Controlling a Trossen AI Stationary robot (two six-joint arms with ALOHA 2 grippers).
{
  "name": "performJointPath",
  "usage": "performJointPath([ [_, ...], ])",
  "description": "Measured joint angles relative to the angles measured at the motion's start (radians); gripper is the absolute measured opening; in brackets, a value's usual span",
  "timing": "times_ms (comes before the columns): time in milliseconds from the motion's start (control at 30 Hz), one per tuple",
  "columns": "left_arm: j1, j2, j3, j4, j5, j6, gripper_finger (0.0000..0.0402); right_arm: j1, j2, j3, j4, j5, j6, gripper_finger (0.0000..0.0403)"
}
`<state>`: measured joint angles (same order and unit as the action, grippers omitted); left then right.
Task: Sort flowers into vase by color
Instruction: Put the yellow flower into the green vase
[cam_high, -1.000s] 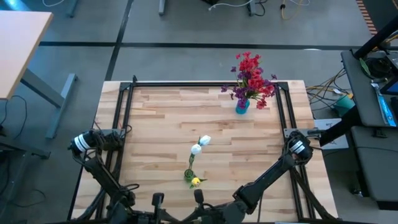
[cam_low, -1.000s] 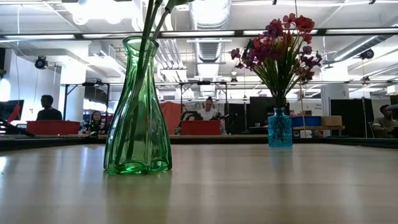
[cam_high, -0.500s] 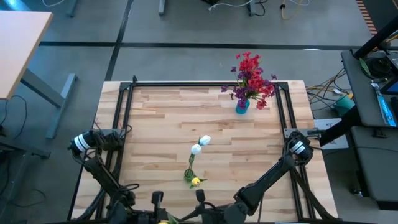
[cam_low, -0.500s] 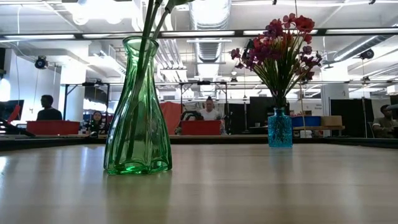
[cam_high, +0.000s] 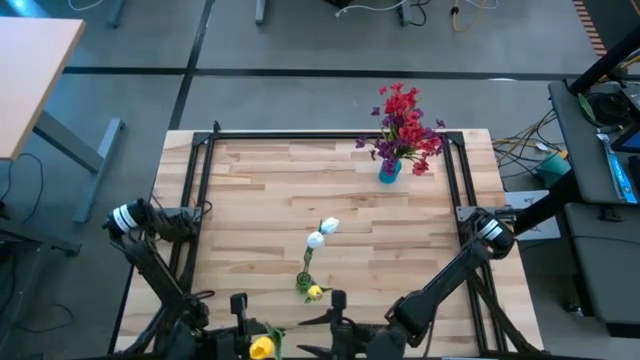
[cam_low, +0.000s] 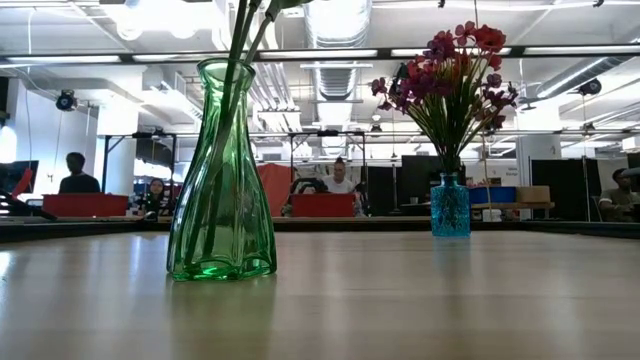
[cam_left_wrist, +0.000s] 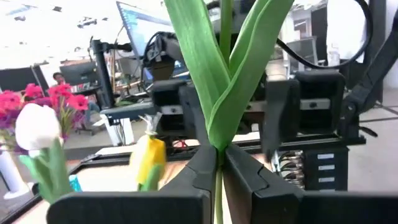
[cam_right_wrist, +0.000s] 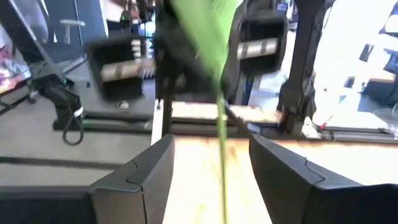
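My left gripper stays closed on the yellow flower (cam_high: 260, 347) for now, since the flower is short of the green vase's opening (cam_high: 304, 281). It should move about 12 cm across, toward the green vase, first, and let go only once the flower is in the vase.
A yellow flower (cam_high: 260, 347) on a green stem with long leaves (cam_left_wrist: 219, 74) is at the table's near edge, and my left gripper (cam_high: 252, 328) is shut on it. My right gripper (cam_high: 316, 321) faces it from the right, open; its fingers (cam_right_wrist: 146, 171) stand on either side of the stem (cam_right_wrist: 221, 149) without touching it. A green vase (cam_low: 221, 175) holding white tulips (cam_high: 321, 234) and a yellow bud (cam_high: 315, 292) stands at mid-table. A blue vase (cam_low: 450, 205) at the far right holds red and purple flowers (cam_high: 402, 125). The low view shows neither gripper. My left gripper pinches the flower's thin green stem (cam_left_wrist: 217, 169) between its two fingertips, just below where the two long leaves fork. The fingers lie across the stem. The yellow head shows beside the gripper in the high view; whether it rests on the table I cannot tell.
A black frame (cam_high: 330, 133) borders the wooden table top. Bare wood lies between the two vases and to the left of the green vase. People sit at desks in the room beyond the far edge.
The two grippers have drawn apart along the near edge, the left toward the table's left and the right toward its right. The yellow flower head has come into the high view beside my left gripper.
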<state>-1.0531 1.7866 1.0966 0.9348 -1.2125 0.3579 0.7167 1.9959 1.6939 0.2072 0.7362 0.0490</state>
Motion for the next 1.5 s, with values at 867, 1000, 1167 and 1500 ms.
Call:
performJointPath([
  [867, 0.178, -0.368, 0.000, -0.792, 0.211, -0.297, 0.0000, 0.112, -0.108, 0.000, -0.345, -0.082, 0.260, 0.0215],
  [1000, 0.203, -0.380, 0.000, -0.842, 0.230, -0.292, 0.0000, 0.112, -0.108, -0.002, -0.368, -0.082, 0.275, 0.0215],
  [1167, 0.240, -0.382, 0.000, -0.902, 0.254, -0.326, 0.0000, 0.112, -0.107, -0.002, -0.367, -0.081, 0.277, 0.0215],
  [1500, 0.259, -0.382, -0.006, -0.920, 0.284, -0.431, 0.0000, 0.112, -0.107, -0.002, -0.368, -0.081, 0.285, 0.0215],
])
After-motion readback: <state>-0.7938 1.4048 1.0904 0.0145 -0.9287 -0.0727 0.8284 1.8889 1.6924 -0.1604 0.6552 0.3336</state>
